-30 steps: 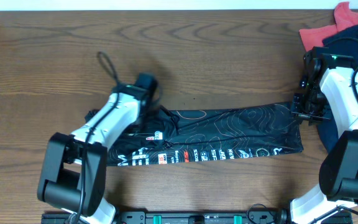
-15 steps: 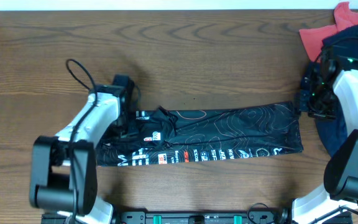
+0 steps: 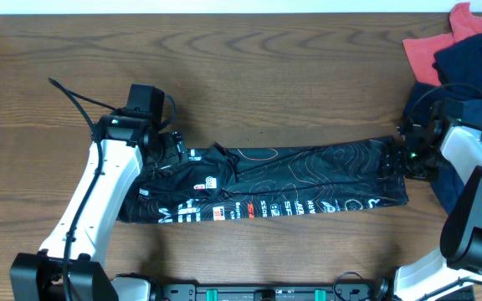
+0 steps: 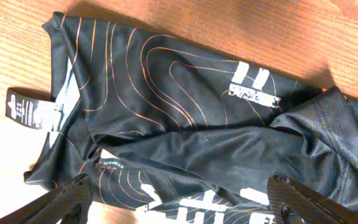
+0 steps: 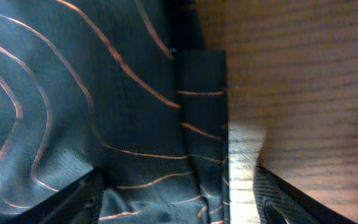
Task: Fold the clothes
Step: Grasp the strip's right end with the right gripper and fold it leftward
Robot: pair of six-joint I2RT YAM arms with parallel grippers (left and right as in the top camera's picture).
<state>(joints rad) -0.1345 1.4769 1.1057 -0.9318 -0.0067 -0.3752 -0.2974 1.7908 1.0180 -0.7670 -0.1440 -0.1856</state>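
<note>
The shirt's hem is between the open fingers of my right gripper, so my right gripper should close now and would hold the hem.
The clothes (image 3: 291,180) are a black T-shirt with thin orange contour lines, lying as a long folded strip across the table. White lettering shows on its left part (image 4: 247,84). My left gripper (image 3: 172,149) hovers over the strip's left end, open wide (image 4: 182,208), with the cloth lying loose under it. My right gripper (image 3: 394,159) is at the strip's right end, open (image 5: 185,205). One finger (image 5: 73,199) is over the cloth and the other (image 5: 291,199) over bare wood. The shirt's hem (image 5: 204,124) lies flat between them. Neither gripper holds anything.
A heap of other garments lies at the far right: a red cloth (image 3: 433,46) and a navy one (image 3: 475,58), reaching behind my right arm. A cable loop (image 3: 78,99) sticks out from the left arm. The wooden table (image 3: 291,84) ends at the top edge.
Both grippers have opened. The left arm swung left, uncovering the strip's left end. The right gripper moved down to the table, staying at the right end.
</note>
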